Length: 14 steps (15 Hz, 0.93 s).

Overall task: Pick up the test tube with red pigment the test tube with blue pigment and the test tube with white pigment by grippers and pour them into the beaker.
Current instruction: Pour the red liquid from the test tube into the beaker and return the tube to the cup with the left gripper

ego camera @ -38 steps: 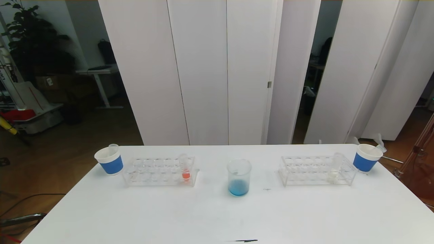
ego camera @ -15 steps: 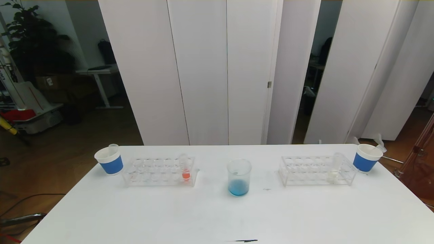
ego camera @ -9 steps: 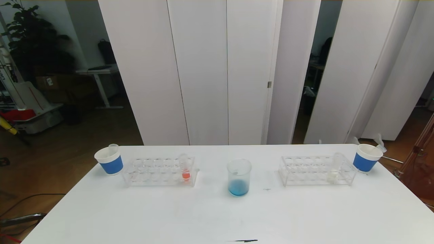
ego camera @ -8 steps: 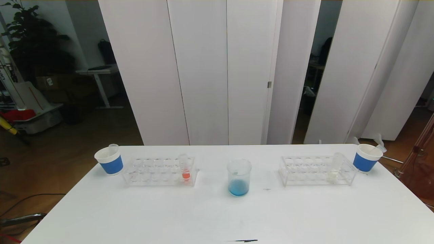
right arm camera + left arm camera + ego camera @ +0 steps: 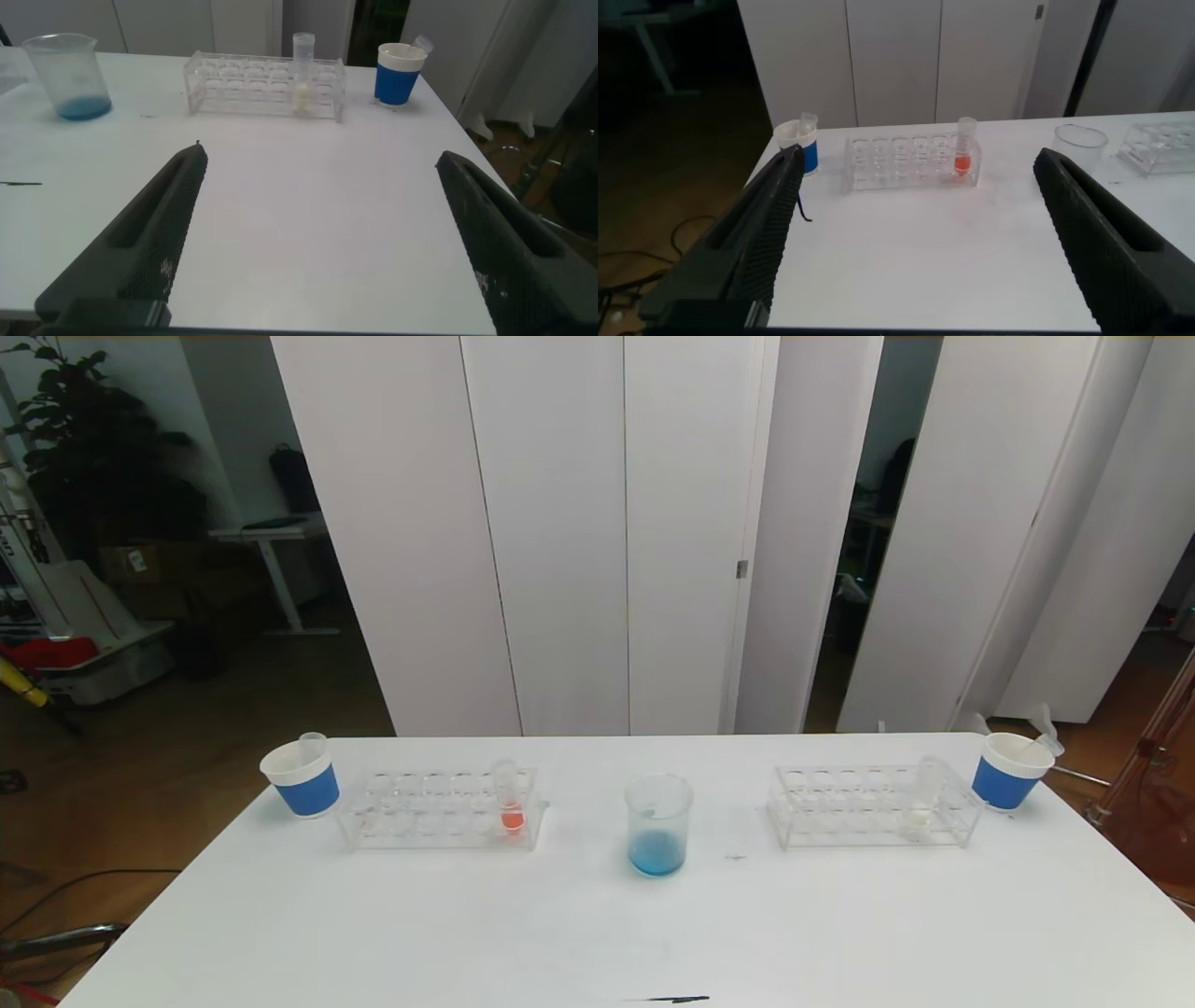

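The rack's clear plates surround the tube's lower half, so my left gripper should next grab the red test tube's upper end below its rim (image 5: 506, 782).
The beaker (image 5: 658, 821) stands at the table's middle with sky-blue liquid in its bottom; it also shows in the right wrist view (image 5: 65, 75). The test tube with red pigment (image 5: 510, 803) stands upright at the right end of the left rack (image 5: 411, 821). The test tube with white pigment (image 5: 922, 803) stands upright in the right rack (image 5: 840, 812). No tube holding blue liquid is in view. My left gripper (image 5: 917, 154) is open and empty, low at the near edge, facing the left rack. My right gripper (image 5: 320, 153) is open and empty, facing the right rack.
A blue-and-white paper cup (image 5: 303, 784) with an empty tube in it stands left of the left rack. Another cup (image 5: 1008, 775) with an empty tube stands right of the right rack. A small dark mark (image 5: 677, 1000) lies near the front edge.
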### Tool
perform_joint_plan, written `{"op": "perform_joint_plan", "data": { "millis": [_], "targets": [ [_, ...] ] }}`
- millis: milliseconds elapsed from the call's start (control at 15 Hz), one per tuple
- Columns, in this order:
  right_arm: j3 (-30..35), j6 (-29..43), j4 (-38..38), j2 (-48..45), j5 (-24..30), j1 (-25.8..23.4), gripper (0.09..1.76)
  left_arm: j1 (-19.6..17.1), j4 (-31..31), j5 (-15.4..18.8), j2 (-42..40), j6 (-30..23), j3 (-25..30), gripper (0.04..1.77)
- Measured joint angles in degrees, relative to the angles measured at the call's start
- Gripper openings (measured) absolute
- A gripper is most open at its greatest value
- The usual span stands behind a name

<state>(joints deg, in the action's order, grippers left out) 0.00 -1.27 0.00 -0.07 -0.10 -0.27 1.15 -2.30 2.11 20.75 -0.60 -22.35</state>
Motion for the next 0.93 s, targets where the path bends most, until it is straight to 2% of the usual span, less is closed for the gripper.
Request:
{"op": "perform_joint_plan", "data": {
  "millis": [267, 467, 733, 933],
  "targets": [
    [0.0, -0.02, 0.0, 0.0, 0.0, 0.0, 1.75, 0.15, -7.06, 0.52, 17.48, -3.62, -7.72, 1.75],
    [0.0, -0.05, 0.0, 0.0, 0.0, 0.0, 1.75, 1.33, -16.15, 0.28, 30.55, -4.44, -11.25, 1.75],
    [0.0, -0.05, 0.0, 0.0, 0.0, 0.0, 1.75, 5.81, -21.75, -0.66, 43.78, -4.58, -12.69, 1.75],
    [0.0, -0.02, 0.02, 0.0, 0.0, 0.0, 1.75, 10.14, -29.22, -4.75, 53.04, -4.83, -12.21, 1.75]
  ]
}}
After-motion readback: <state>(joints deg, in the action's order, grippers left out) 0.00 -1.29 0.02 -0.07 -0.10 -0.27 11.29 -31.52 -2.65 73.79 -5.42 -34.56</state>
